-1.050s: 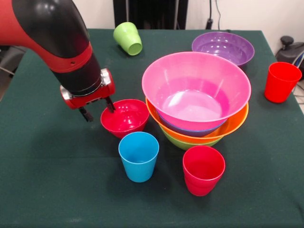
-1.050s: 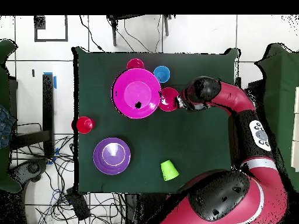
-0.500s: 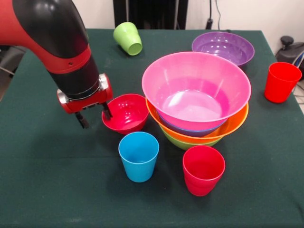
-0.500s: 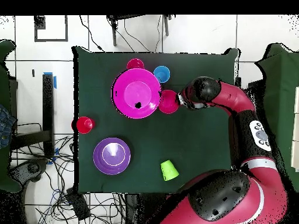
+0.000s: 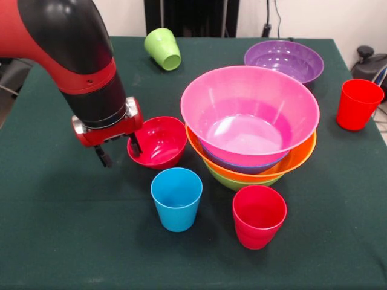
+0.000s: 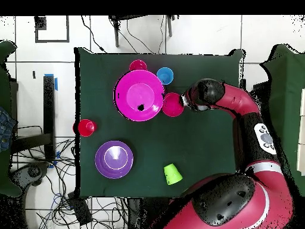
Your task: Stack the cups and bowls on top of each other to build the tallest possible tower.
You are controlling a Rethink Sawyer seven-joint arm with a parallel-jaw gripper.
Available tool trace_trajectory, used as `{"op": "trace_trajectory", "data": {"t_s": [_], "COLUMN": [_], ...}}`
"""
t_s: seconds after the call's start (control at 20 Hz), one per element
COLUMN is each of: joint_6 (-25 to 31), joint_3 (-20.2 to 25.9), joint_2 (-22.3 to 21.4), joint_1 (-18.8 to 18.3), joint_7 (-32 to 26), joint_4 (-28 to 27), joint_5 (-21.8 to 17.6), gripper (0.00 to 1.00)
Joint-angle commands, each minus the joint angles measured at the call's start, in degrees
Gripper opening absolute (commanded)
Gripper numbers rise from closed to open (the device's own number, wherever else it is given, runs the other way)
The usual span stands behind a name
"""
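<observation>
My gripper should pinch the cup by its thin rim (image 5: 152, 186), because the sky blue cup's opening (image 5: 176, 186) is wider than the gap between my fingers.
My gripper (image 5: 118, 151) is open at the left rim of the small red bowl (image 5: 158, 143): one finger is just inside the rim, the other stands well outside it. The bowl lies beside the tower (image 5: 250, 115), a nest of lime green, orange, blue and pink bowls with pink on top. In front of it a sky blue cup (image 5: 176, 198) and a red cup (image 5: 259, 215) stand upright. In the overhead view my gripper (image 6: 186, 104) is right of the red bowl (image 6: 173, 105), which touches the pink bowl (image 6: 139, 95).
A purple bowl (image 5: 284, 60) sits at the far right, behind the tower. Another red cup (image 5: 358, 104) stands near the table's right edge. A lime green cup (image 5: 163, 48) lies on its side at the back. My arm (image 5: 72, 54) fills the upper left.
My gripper has shifted slightly left and lower in the front view. The small red bowl has slid a little farther back and slightly away from the tower.
</observation>
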Motion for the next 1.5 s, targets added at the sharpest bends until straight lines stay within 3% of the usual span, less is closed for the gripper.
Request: {"op": "trace_trajectory", "data": {"t_s": [0.05,0.5,1.0,1.3,1.5], "joint_6": [-2.9,3.3,11.6,14.5,10.9], "joint_3": [0.7,0.6,0.8,3.0,4.7], "joint_2": [-0.8,-4.7,-9.7,-4.5,0.0], "joint_1": [2.4,2.5,2.4,4.3,6.0], "joint_7": [3.7,3.2,-0.1,-0.8,0.8], "joint_4": [2.7,2.5,-2.0,-15.4,-22.0], "joint_5": [-0.6,1.2,2.0,1.6,1.9], "gripper": [1.0,1.0,1.0,1.0,1.0]}}
